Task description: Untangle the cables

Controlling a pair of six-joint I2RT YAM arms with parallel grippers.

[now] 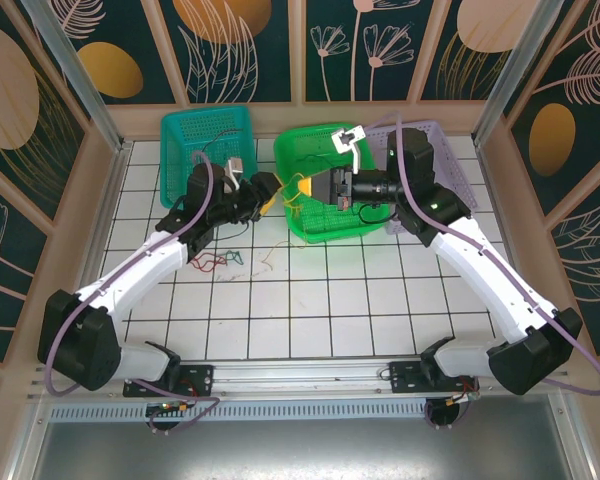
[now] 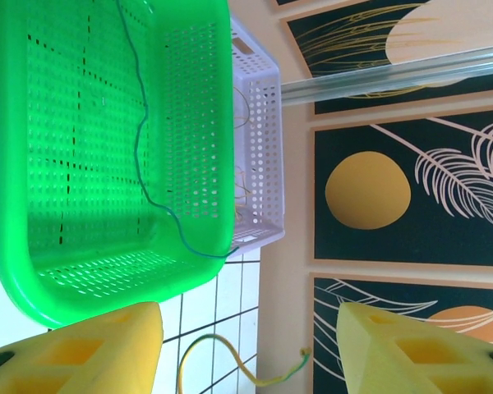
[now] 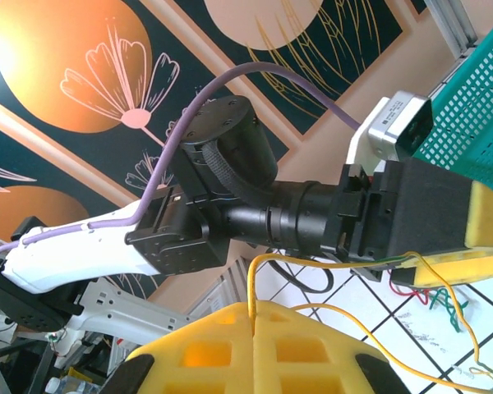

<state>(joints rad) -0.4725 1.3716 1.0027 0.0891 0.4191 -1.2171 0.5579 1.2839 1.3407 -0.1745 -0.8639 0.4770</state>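
The robot's left gripper will grab the yellow-green cable by its loose curled end (image 1: pixel 281 187) (image 2: pixel 287 377) next, to pull it out and untangle it.
My right gripper (image 3: pixel 252 328) is shut on a thin yellow cable (image 3: pixel 251 283), which rises from its pads and runs across to the left arm's yellow fingers (image 3: pixel 485 217). My left gripper (image 2: pixel 251 353) stands open; a yellow-green cable end (image 2: pixel 255 376) curls loose in the gap between its pads, touching neither. From above, both grippers meet at the green basket's (image 1: pixel 310 232) left rim, left gripper (image 1: pixel 270 198) beside right gripper (image 1: pixel 302 186). A dark green cable (image 2: pixel 142 123) trails inside the green basket (image 2: pixel 107 271). Red and green cables (image 1: pixel 225 258) lie tangled on the tiles.
A teal basket (image 1: pixel 205 135) stands at the back left and a pale purple basket (image 1: pixel 435 140) at the back right, against the green one. Wooden walls close the table at the back and both sides. White tiles stretch toward the arm bases.
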